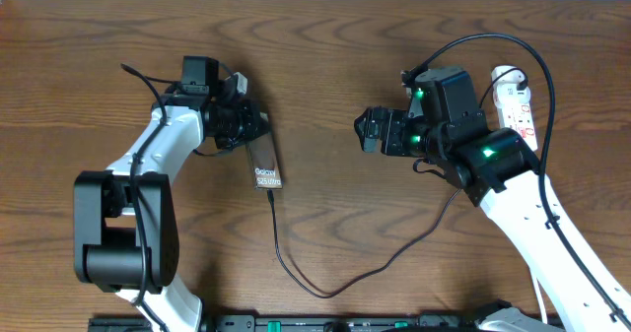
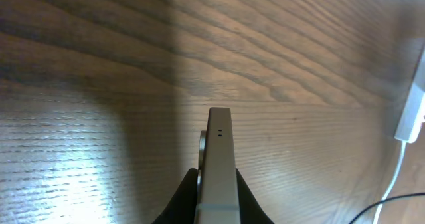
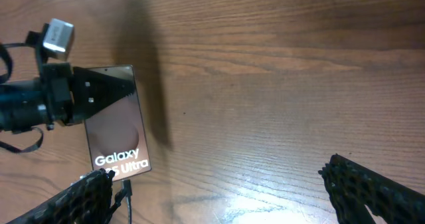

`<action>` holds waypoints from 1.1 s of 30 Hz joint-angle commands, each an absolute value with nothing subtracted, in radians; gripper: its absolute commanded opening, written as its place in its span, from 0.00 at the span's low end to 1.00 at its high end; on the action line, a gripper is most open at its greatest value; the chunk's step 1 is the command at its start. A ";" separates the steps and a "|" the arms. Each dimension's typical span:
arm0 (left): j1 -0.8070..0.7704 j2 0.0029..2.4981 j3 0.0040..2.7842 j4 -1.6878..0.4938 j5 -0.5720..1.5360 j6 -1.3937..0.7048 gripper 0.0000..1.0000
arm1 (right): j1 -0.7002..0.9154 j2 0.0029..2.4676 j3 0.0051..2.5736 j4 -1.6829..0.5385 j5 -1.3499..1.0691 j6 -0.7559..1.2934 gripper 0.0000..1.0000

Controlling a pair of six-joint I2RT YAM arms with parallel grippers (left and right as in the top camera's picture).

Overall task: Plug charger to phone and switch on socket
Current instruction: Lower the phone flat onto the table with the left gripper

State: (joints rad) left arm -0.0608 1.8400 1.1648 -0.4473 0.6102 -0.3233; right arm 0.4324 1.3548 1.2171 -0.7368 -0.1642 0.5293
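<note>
The phone's lettered side (image 1: 266, 172) slants against the tabletop in my fingers, so the phone goes down tilted next, and will fall flat once my left gripper opens.
The phone (image 1: 264, 166) is held above the wooden table, its "Galaxy Ultra" lettering showing in the right wrist view (image 3: 116, 127). My left gripper (image 1: 251, 135) is shut on the phone's upper end. In the left wrist view the phone shows edge-on (image 2: 220, 144) between the fingers (image 2: 218, 191). The charger (image 1: 296, 273) is a thin black cable; its plug tip (image 3: 126, 187) sits at the phone's bottom edge, and I cannot tell whether it is fully seated. My right gripper (image 1: 370, 130) is open and empty to the right of the phone (image 3: 226, 197). The socket (image 1: 516, 105) lies at the far right.
The charger cable loops toward the front edge and runs back under my right arm (image 1: 513, 189). A white plug and cord (image 2: 410, 117) show at the right edge of the left wrist view. Bare wood lies between the two grippers.
</note>
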 commanded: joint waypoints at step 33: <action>-0.059 1.892 1.114 -0.471 0.499 -0.307 0.07 | 0.447 1.349 1.227 -0.738 -0.140 0.515 0.98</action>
